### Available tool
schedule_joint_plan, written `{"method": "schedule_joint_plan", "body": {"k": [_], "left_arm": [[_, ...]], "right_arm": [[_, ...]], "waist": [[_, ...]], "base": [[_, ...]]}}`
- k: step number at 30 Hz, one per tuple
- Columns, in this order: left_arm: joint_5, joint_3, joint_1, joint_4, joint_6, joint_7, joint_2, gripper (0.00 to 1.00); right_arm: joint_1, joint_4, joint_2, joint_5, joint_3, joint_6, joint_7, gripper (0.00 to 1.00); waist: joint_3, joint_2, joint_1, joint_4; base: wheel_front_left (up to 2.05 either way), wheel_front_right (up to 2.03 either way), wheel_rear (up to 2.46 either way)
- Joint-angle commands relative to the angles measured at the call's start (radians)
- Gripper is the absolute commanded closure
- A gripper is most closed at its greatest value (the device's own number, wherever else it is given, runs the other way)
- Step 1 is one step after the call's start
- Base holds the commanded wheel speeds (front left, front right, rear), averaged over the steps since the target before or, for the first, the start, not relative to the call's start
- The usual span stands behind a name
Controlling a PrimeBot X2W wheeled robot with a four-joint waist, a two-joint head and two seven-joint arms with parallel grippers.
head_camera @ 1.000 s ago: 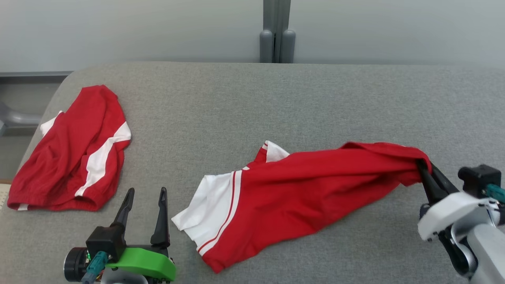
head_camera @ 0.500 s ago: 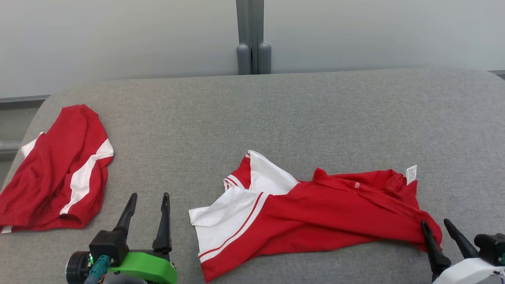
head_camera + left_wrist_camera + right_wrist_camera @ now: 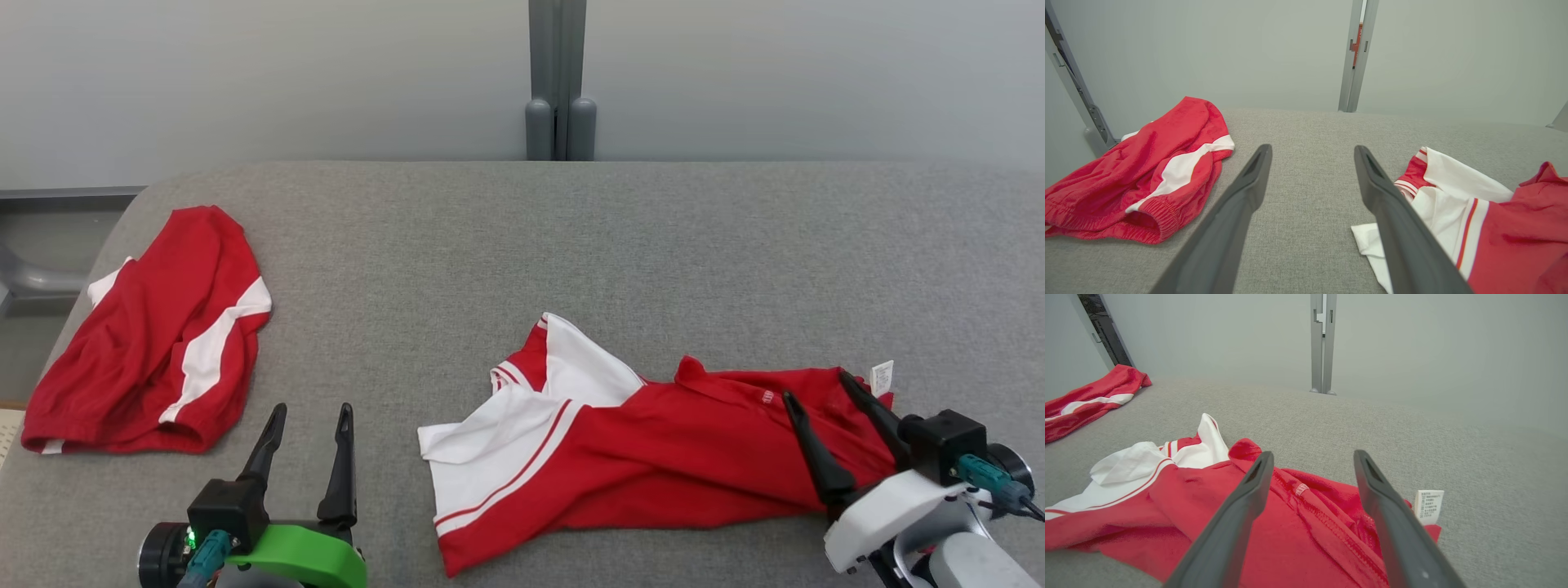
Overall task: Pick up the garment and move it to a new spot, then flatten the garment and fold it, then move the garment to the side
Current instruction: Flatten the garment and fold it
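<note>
The garment needs to be flattened and folded, so my right gripper will next grab it by its hem end with the care label (image 3: 882, 377) (image 3: 1403, 519).
The garment (image 3: 653, 457), red with a white striped part at its left end, lies crumpled on the grey table (image 3: 571, 229), right of centre. It also appears in the left wrist view (image 3: 1506, 237) and the right wrist view (image 3: 1208, 498). My right gripper (image 3: 816, 385) hovers open over the garment's right end, its fingers spread with nothing clamped between them (image 3: 1313, 453). A white care label (image 3: 882, 377) sticks up beside it. My left gripper (image 3: 313, 406) stands open at the lower left, just left of the white end, holding nothing (image 3: 1312, 148).
A second red and white garment (image 3: 147, 335) lies bunched at the table's left edge. A grey post (image 3: 559, 82) stands behind the far edge against a pale wall. Bare grey cloth stretches across the middle and back of the table.
My right gripper has opened and let go of the garment's right end, which now lies on the table. The head camera shifted between frames. The left gripper has stayed open.
</note>
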Motion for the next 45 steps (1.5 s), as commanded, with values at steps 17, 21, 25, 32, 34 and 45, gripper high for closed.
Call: {"method": "schedule_joint_plan", "body": {"k": [17,21,25,32,34,45], "left_arm": [[-0.013,-0.029,-0.027,0.001,0.002,0.0,0.003,0.0],[-0.021,-0.032,-0.035,0.005,0.005,0.0,0.003,0.0],[-0.025,-0.036,-0.035,0.006,0.01,0.0,0.003,0.0],[-0.028,-0.029,-0.018,0.002,0.017,0.0,0.003,0.0],[-0.028,-0.026,-0.014,0.002,0.016,0.0,0.003,0.0],[-0.037,-0.028,-0.001,-0.001,0.019,0.0,0.003,0.0]], "right_arm": [[-0.298,0.28,0.014,0.028,0.239,-0.002,0.139,0.0],[-0.327,0.329,0.015,0.069,0.285,-0.002,0.159,0.0],[-0.357,0.374,0.017,0.098,0.315,-0.002,0.166,1.0],[-0.386,0.389,0.006,0.131,0.271,-0.002,0.03,1.0],[-0.374,0.374,-0.005,0.139,0.244,-0.002,-0.001,1.0],[-0.066,0.114,-0.048,0.146,-0.062,-0.001,-0.042,1.0]], "waist": [[0.047,0.0,0.0,0.103],[0.057,0.0,0.0,0.117],[0.062,0.0,0.0,0.122],[0.054,0.0,0.0,0.093],[0.051,0.0,0.0,0.076],[0.045,0.0,0.0,-0.014]], "base": [[0.0,0.0,0.0],[0.0,0.0,0.0],[0.0,0.0,0.0],[0.0,0.0,0.0],[0.0,0.0,0.0],[0.0,0.0,0.0]]}}
